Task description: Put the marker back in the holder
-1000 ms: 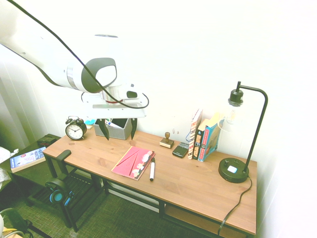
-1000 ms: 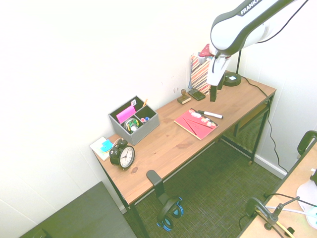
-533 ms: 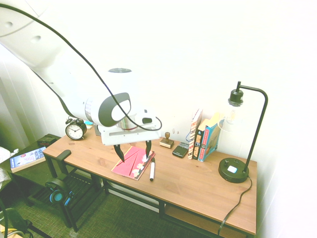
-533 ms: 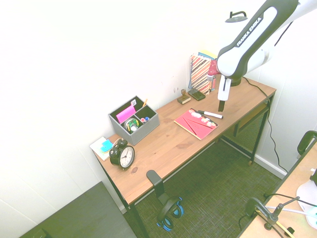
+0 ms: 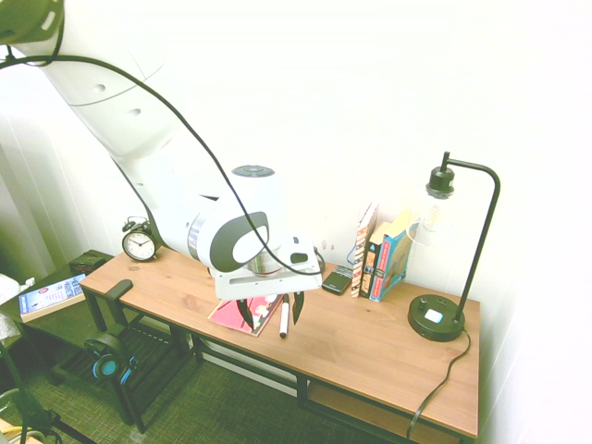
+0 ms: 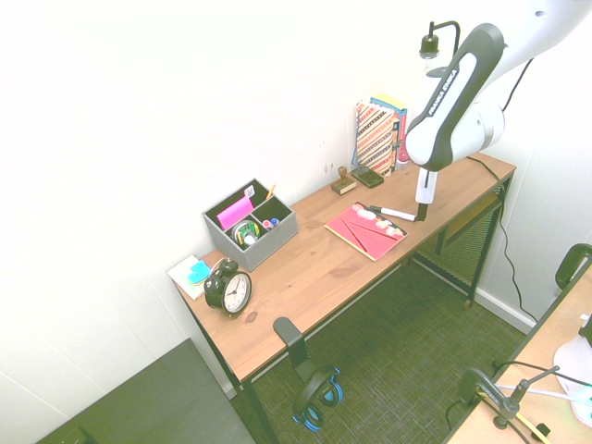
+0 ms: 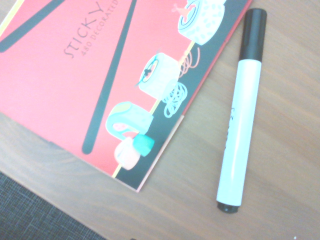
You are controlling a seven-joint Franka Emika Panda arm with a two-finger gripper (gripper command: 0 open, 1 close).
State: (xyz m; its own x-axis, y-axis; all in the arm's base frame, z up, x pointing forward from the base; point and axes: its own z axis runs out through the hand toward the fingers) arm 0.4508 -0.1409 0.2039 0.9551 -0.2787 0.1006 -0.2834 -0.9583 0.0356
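Note:
The gripper's fingers don't reach the marker's white body (image 6: 398,215) (image 7: 240,132) yet, which is whole on the desk. The gripper needs to move toward the marker before it closes.
The marker (image 5: 285,315) lies flat on the wooden desk (image 5: 370,347), white-barrelled with a black cap, right beside a red sticky-note booklet (image 5: 229,313). The wrist view shows the marker (image 7: 242,110) close up next to the booklet (image 7: 100,75). My gripper (image 5: 272,313) hangs open just off the marker's end away from the cap, holding nothing. In the second exterior view the gripper (image 6: 423,209) is at the marker's (image 6: 393,214) right end. The grey holder (image 6: 250,225) stands at the back left of the desk, far from the gripper; the arm hides it in the first exterior view.
A black twin-bell clock (image 6: 228,289) stands near the desk's left end. Upright books (image 5: 379,254), a phone (image 5: 337,279) and a black desk lamp (image 5: 444,277) line the back right. Headphones (image 5: 106,361) hang from the left front of the desk.
The arm has come down from higher above the desk to just over the marker. The gripper has stayed open; the marker has not moved.

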